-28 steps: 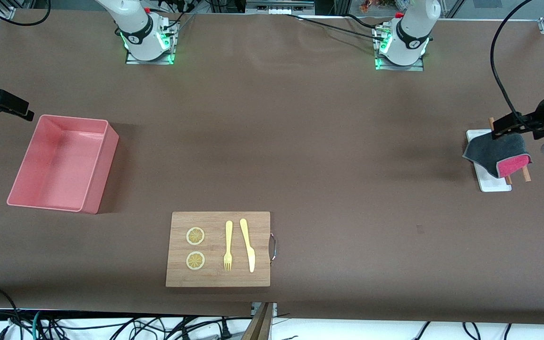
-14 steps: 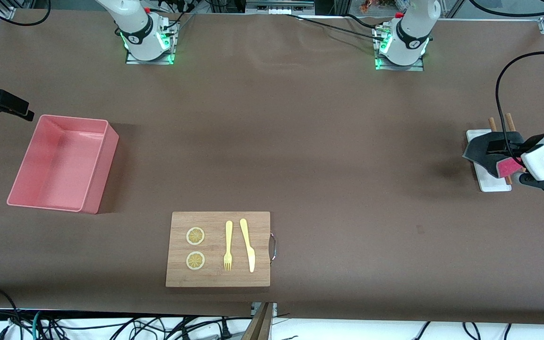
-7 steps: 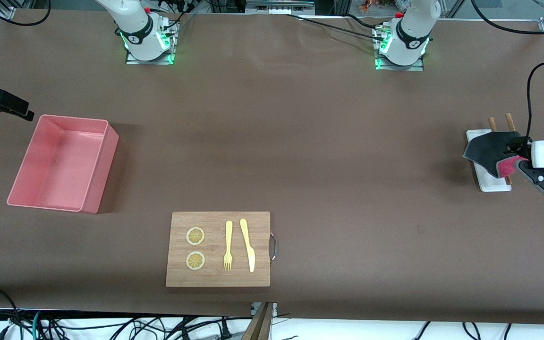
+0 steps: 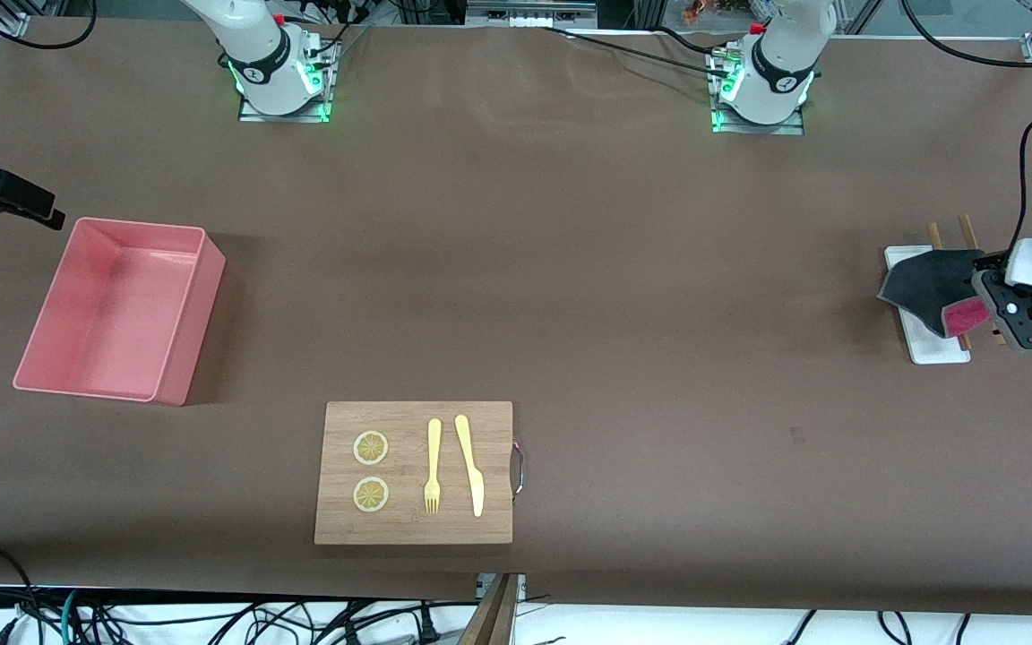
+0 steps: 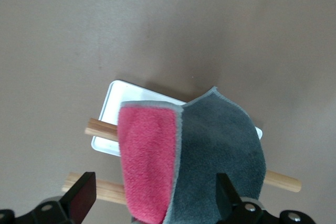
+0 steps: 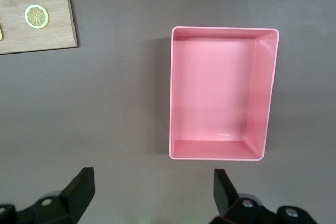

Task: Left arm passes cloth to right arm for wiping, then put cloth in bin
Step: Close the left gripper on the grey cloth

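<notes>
The robot's left hand will pass the cloth over for wiping, so it will next grab the cloth by its pink-and-grey folded edge [image 4: 961,315] [image 5: 170,182].
The cloth [image 4: 926,279], dark grey with a pink face folded up [image 5: 149,156], lies draped over two wooden sticks [image 5: 100,128] on a narrow white tray [image 4: 939,349] at the left arm's end of the table. My left gripper [image 5: 154,200] hangs open just over it. Its two black fingers [image 5: 79,199] stand either side of the cloth's pink-and-grey edge, and none of the cloth is pinched between them. The salmon-pink bin [image 4: 198,313] sits empty at the right arm's end. Beside the bin, my right gripper [image 6: 152,195] waits open, above bare table.
A wooden cutting board [image 4: 408,421] lies near the front edge, carrying a yellow fork [image 4: 433,466], a yellow knife [image 4: 469,464] and two lemon slices [image 4: 371,448]. Brown table cover stretches between the board, the bin and the tray.
The left hand has swung round and shifted down and outward above the cloth, which has stayed on its sticks. The right arm has not moved.
</notes>
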{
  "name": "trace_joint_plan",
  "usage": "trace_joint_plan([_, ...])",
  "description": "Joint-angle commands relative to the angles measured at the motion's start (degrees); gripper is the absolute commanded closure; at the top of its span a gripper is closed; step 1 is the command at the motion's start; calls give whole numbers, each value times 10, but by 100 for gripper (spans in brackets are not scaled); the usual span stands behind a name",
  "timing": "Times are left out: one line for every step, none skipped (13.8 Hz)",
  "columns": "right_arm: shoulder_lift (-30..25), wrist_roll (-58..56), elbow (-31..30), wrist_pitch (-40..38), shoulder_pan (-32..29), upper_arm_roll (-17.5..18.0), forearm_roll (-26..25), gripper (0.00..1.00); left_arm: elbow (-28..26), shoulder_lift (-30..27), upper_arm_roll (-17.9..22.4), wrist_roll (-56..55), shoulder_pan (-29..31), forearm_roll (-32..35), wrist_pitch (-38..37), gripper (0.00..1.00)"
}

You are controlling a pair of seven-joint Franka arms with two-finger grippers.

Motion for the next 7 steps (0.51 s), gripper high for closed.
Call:
trace_joint_plan([5,1,11,-3,-5,1,10,0,-23,-23,-9,21,4,6,9,0])
trace_joint_plan([5,1,11,-3,-5,1,10,0,-24,-24,-9,26,4,6,9,0])
trace_joint_plan([5,2,11,-3,-5,1,10,0,-24,-24,-9,28,4,5,7,0])
trace_joint_plan([5,2,11,-3,-5,1,10,0,-24,-23,-9,30,4,5,8,0])
trace_joint_plan([5,2,11,-3,-5,0,10,0,-24,-21,-9,36,4,5,9,0])
trace_joint_plan([5,2,11,-3,-5,0,11,0,-23,-16,-9,58,5,2,11,0])
trace_joint_plan([4,3,11,-3,-5,0,11,0,-22,-12,-9,74,5,-7,13,0])
